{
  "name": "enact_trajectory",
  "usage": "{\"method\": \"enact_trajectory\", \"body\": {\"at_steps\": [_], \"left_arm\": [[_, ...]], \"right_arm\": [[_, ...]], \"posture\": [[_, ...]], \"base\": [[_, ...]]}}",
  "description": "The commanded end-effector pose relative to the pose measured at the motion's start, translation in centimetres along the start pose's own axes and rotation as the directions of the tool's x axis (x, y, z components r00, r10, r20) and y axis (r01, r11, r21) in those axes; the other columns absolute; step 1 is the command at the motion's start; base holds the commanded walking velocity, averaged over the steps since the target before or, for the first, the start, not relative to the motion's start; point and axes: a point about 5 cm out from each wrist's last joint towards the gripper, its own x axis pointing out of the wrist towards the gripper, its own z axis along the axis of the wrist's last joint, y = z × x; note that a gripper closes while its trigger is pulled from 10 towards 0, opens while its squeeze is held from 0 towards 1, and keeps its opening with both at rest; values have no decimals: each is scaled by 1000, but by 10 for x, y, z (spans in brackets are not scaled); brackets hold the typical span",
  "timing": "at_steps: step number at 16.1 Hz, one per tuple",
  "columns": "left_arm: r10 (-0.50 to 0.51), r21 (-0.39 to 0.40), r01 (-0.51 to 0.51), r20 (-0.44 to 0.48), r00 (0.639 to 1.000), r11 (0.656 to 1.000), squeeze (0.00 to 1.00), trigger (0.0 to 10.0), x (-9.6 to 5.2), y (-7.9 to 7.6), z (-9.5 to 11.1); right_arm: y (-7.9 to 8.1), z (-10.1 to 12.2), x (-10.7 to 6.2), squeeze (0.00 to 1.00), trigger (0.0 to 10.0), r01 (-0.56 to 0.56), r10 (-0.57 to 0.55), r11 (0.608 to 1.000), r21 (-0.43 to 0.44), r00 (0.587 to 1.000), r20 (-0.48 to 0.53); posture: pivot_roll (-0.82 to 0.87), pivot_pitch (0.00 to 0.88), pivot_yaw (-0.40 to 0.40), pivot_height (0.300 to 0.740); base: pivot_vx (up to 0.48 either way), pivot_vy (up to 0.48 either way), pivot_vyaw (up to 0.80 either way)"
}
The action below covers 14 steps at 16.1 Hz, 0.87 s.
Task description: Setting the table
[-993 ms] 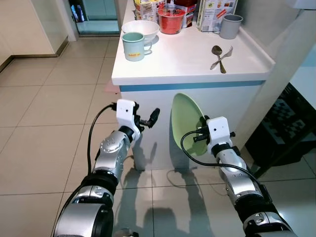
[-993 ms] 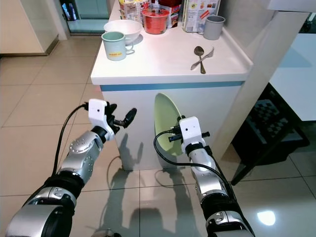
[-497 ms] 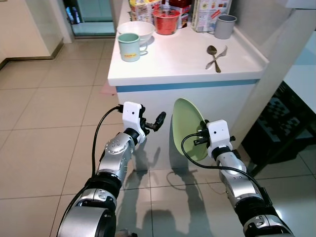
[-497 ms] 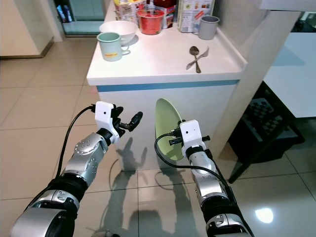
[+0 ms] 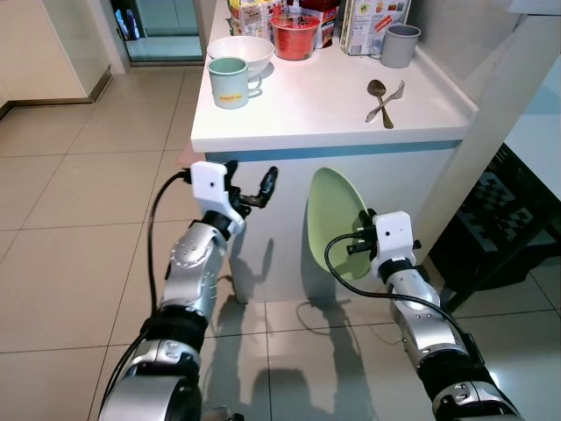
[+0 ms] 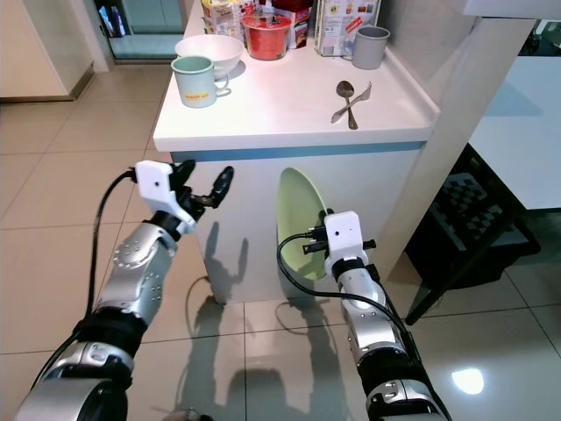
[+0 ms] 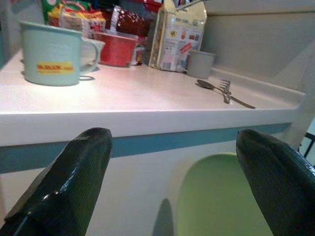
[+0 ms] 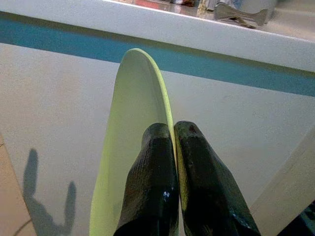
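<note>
The plate's broad side point(image 5: 336, 219) is too wide for my fingers, so my left gripper will next take hold of the plate's thin free rim point(image 5: 309, 210) opposite my right gripper.
My right gripper point(image 5: 366, 224) is shut on the rim of a pale green plate point(image 5: 335, 219), held on edge below the white counter point(image 5: 324, 101). The right wrist view has both fingers point(image 8: 152, 182) pinching the plate point(image 8: 133, 128). My left gripper point(image 5: 252, 186) is open, raised near the counter's front edge at its left, nothing between its fingers point(image 7: 74, 182). On the counter lie a spoon and fork point(image 5: 384, 95), a mint mug point(image 5: 230, 81), a white bowl point(image 5: 240, 51), a red cup point(image 5: 294, 35) and a grey cup point(image 5: 400, 44).
Cartons and packets point(image 5: 368, 22) stand at the counter's back. A white wall column point(image 5: 500, 132) rises at the right, with a dark rack point(image 5: 500, 228) beyond it. Beige tiled floor point(image 5: 79, 202) spreads to the left and under me.
My left gripper has risen, now level with the counter's front edge. The right gripper still holds the plate in about the same place.
</note>
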Motion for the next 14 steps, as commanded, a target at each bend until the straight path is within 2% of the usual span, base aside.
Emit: {"method": "enact_trajectory", "body": {"at_steps": [1,3,4,5,6,10,14], "left_arm": [[1,12,-1,2,1000,1000,0,10000,-3,5,2],[17,34,-17,-9,1000,999,0,10000,-11,15,2],[40,47,-39,-29,999,998,0,10000,-17,25,0],[79,56,-76,-57,995,996,0,10000,-25,37,-3],[91,53,-88,-63,994,995,0,10000,-26,39,-4],[89,74,-84,-65,994,994,0,10000,-24,37,-3],[79,74,-73,-79,994,995,0,10000,-22,33,-5]], "right_arm": [[-11,17,7,0,10000,41,-41,999,11,996,84],[-21,18,7,0,10000,65,-66,998,11,993,93],[-26,15,6,0,10000,85,-86,996,15,993,83],[-24,14,7,0,10000,90,-91,996,10,994,68],[-22,14,9,0,10000,87,-88,996,8,994,68],[-10,15,12,0,10000,50,-51,999,8,996,69],[-7,12,12,0,10000,47,-47,999,8,998,49]], "posture": [[1,0,-1,740],[1,0,-3,740],[5,0,-12,740],[12,0,-15,740],[13,0,-15,740],[21,0,-16,740],[13,0,-10,740]], "base": [[0,0,0],[0,0,0],[0,0,0],[0,0,0],[0,0,0],[0,0,0],[0,0,0]]}}
